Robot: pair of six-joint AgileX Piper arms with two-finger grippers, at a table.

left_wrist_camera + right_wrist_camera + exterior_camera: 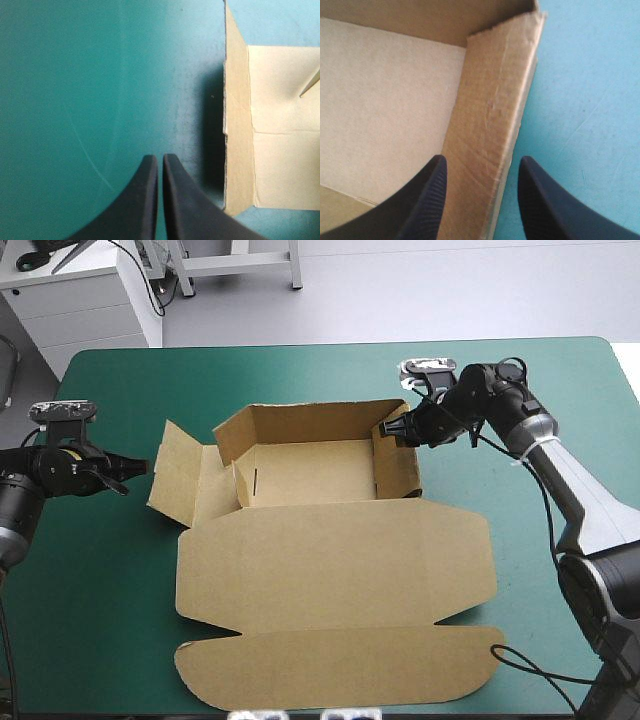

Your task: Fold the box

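Note:
I should grab the side by its top edge (408,462) next with my right gripper. Then it can hold the open tray (315,472) in shape as the box gets folded.
The brown box (330,550) lies mid-table as an open tray at the back, with its lid flat toward the front edge. My right gripper (388,430) is open and straddles the tray's right wall (492,100), one finger (427,200) inside the tray and the other outside over the cover. My left gripper (135,468) is shut and holds nothing, its tips (160,161) low over the teal-green cover. It is a short way from the box's left side flap (250,125), which spreads outward (180,475).
The teal-green cover (100,590) shows bare on both sides of the box. The lid's front flap (340,665) reaches almost to the table's front edge.

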